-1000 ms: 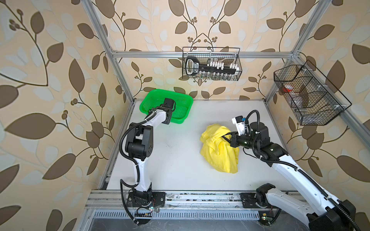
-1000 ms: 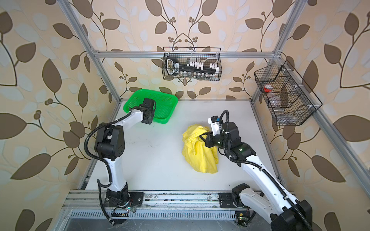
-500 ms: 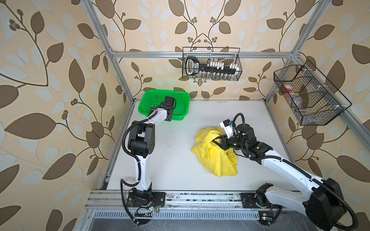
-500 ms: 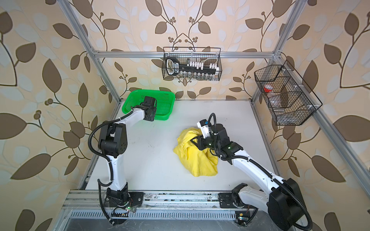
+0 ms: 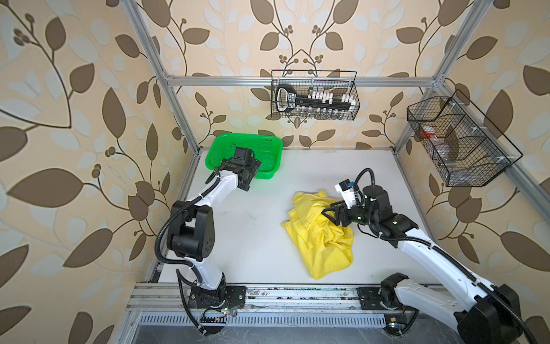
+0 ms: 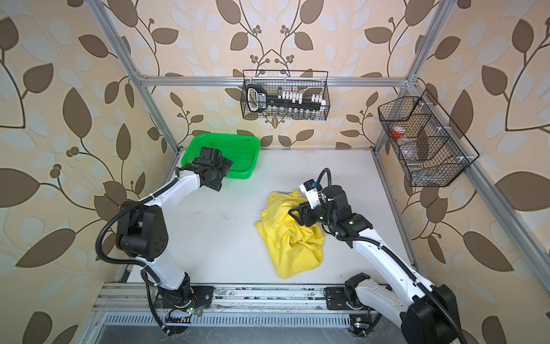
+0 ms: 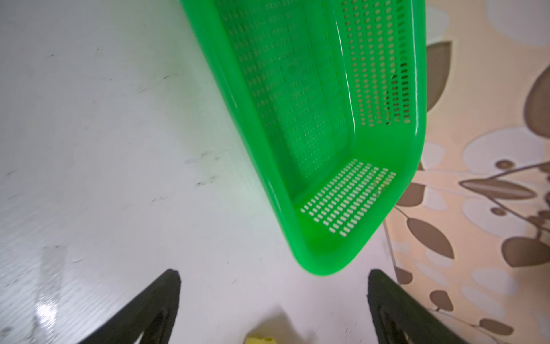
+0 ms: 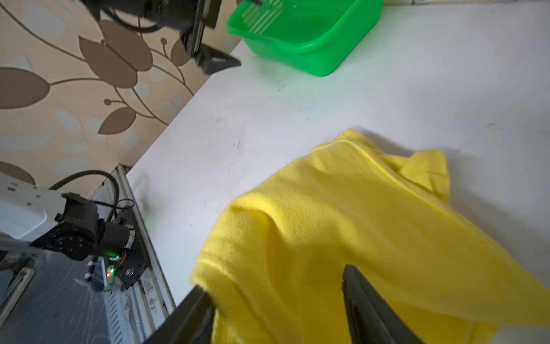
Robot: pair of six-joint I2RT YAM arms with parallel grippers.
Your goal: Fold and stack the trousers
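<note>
Next, my left gripper takes hold of the yellow trousers (image 5: 321, 238) by the heap's edge facing the green basket, to stretch them out for folding.
The yellow trousers (image 5: 321, 238) (image 6: 293, 238) lie in a crumpled heap right of the table's middle in both top views. My right gripper (image 5: 327, 213) (image 6: 294, 214) hovers over the heap's back right part. In the right wrist view that gripper (image 8: 275, 278) is open, with yellow trousers (image 8: 357, 214) bulging between the fingers and brushing one of them. My left gripper (image 5: 250, 178) (image 6: 218, 180) is at the front edge of the green basket (image 5: 269, 143) (image 6: 247, 138). In the left wrist view that gripper (image 7: 273, 272) is open over bare table beside a basket (image 7: 416, 89) corner.
The white table (image 5: 253, 226) is bounded by aluminium frame posts and a front rail (image 5: 282, 293). A black wire basket (image 5: 315, 95) hangs on the back wall. A second wire basket (image 5: 458, 140) sticks out from the right wall above the table's right edge.
Both grippers have gone from shut to open. The right one lowered the trousers a little and let them slump onto the table. The left one has drawn back from the basket.
</note>
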